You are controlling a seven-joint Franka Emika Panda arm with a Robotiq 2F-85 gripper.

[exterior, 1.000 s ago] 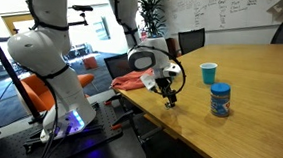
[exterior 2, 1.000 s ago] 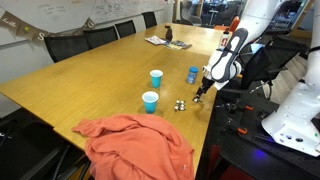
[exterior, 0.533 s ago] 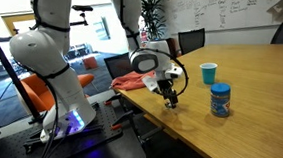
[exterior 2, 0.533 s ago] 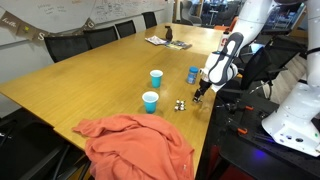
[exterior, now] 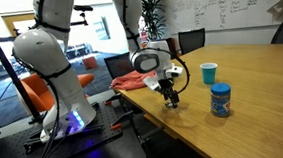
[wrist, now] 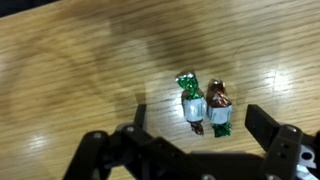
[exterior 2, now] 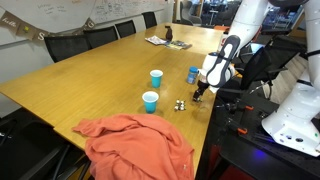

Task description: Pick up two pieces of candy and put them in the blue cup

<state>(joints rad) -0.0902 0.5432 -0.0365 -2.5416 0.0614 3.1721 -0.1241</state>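
My gripper should close: the candies' silvery-white middles are between my fingertips.
Two small wrapped candies lie side by side on the wooden table. In the wrist view each has one green twisted end (wrist: 191,104) and one brownish end (wrist: 218,107). Both have silvery-white middles. They show as tiny specks in an exterior view (exterior 2: 180,104). My gripper (wrist: 200,128) is open, hovering just above them with one finger on each side. It also shows in both exterior views (exterior: 170,97) (exterior 2: 200,95), near the table edge. Two blue cups (exterior 2: 156,77) (exterior 2: 150,101) stand upright nearby; one also shows in an exterior view (exterior: 208,73).
A blue-lidded jar (exterior: 220,100) (exterior 2: 192,74) stands close to the gripper. An orange cloth (exterior 2: 135,145) (exterior: 136,82) lies at the table's corner. Black chairs line the far side, and the table edge is right by the arm.
The gripper has shifted slightly closer to the candies. The candies, cups and jar have not moved.
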